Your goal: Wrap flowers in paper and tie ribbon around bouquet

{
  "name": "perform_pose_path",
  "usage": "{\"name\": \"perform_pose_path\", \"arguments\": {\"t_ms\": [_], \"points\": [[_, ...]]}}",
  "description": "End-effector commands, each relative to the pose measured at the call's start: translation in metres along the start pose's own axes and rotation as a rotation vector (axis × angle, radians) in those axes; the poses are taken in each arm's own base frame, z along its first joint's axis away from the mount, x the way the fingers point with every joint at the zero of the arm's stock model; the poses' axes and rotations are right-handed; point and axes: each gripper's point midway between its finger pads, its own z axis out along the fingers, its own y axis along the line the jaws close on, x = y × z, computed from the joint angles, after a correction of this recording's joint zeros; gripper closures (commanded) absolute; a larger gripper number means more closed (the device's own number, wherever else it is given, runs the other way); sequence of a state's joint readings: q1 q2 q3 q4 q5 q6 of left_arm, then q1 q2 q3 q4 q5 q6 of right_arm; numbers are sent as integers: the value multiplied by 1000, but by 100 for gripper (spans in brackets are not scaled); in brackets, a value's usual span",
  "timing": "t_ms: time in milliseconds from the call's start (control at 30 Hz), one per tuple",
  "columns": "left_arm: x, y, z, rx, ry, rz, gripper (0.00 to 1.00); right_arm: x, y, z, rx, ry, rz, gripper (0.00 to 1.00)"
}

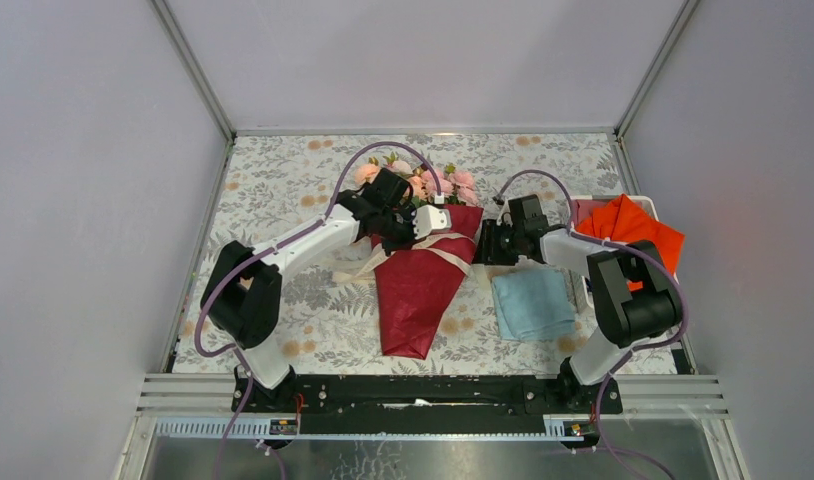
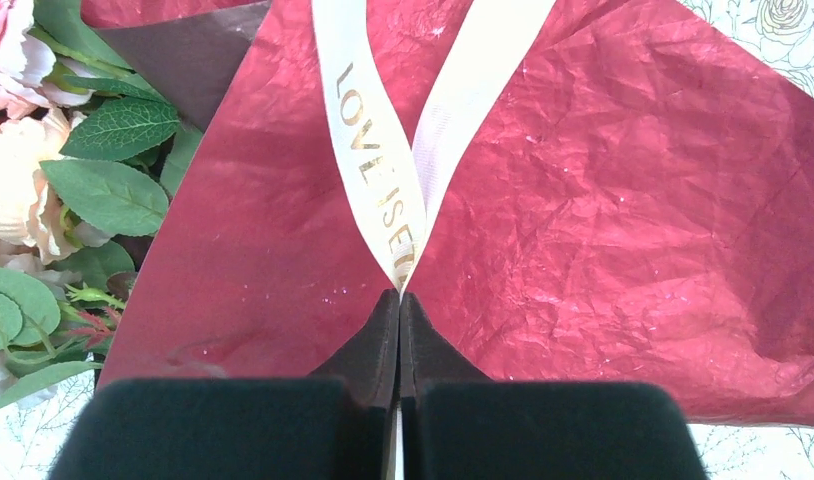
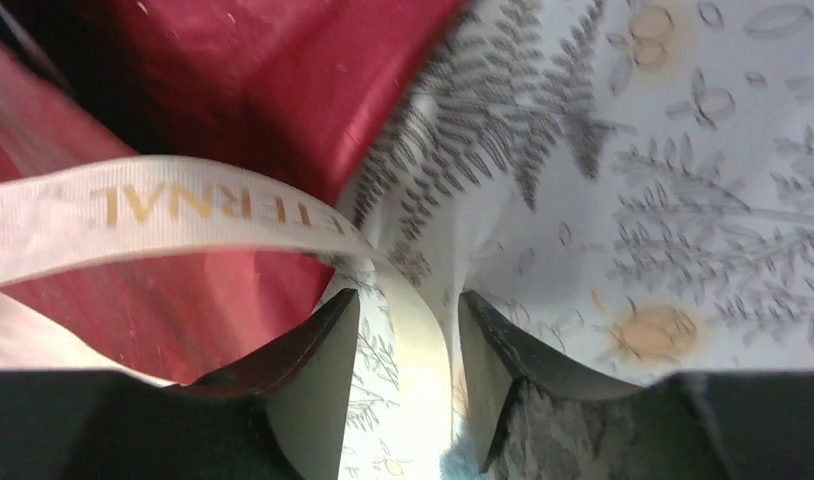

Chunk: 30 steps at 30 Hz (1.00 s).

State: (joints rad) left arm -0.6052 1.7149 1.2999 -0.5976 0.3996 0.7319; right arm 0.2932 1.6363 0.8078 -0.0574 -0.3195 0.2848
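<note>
The robot's right gripper should close now, as the piece of ribbon runs between both of its open fingers and would be caught.
The bouquet [image 1: 418, 290] lies mid-table, a tapering cone of dark red paper [image 2: 583, 200] with its tip toward the arms. The pink flowers [image 1: 423, 180] and their green leaves stick out of the far, wide end. The cream ribbon [image 2: 373, 170], with gold lettering, crosses the cone. My left gripper [image 2: 400, 297] hovers over the cone's wide end, shut on two ribbon strands that meet at its tips. My right gripper [image 3: 408, 310] is at the cone's right edge, low over the tablecloth. It is open, and a ribbon [image 3: 183, 205] strand runs loosely between its fingers.
A light blue folded cloth [image 1: 531, 303] lies right of the cone, under the right arm. A bright orange-red cloth [image 1: 633, 228] sits in a white bin [image 1: 585, 206] at the right edge. Grey walls enclose the patterned tablecloth [image 1: 283, 180].
</note>
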Motion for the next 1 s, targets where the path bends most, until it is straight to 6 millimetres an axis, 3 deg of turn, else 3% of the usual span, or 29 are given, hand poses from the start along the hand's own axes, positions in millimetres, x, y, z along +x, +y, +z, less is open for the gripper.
{"name": "perform_pose_path", "arguments": {"t_ms": [0, 133, 233, 433, 533, 633, 700, 800, 967], "points": [[-15, 9, -4, -20, -37, 5, 100, -20, 17, 15, -100, -38, 1, 55], [-16, 8, -4, -16, -42, 1, 100, -32, 0, 15, 6, -104, 11, 97], [-16, 7, -2, -8, -44, -3, 100, -54, -12, -1, 88, -212, 10, 100], [-17, 5, -2, -1, -50, -11, 100, -114, -10, -55, 220, -450, -58, 100], [-18, 4, -3, 2, -53, -12, 100, -131, 33, -74, 177, -549, -212, 100], [-19, 5, -5, -5, -57, -11, 100, -125, 100, -74, -41, -551, -330, 100], [-21, 6, -7, -8, -63, -11, 100, -119, 128, -69, -183, -520, -312, 100], [-27, 4, -14, -7, -85, -16, 100, -113, 147, -54, -313, -480, -241, 100], [-33, 1, -24, 22, -126, -41, 100, -100, 162, -22, -445, -367, -118, 100]]}}
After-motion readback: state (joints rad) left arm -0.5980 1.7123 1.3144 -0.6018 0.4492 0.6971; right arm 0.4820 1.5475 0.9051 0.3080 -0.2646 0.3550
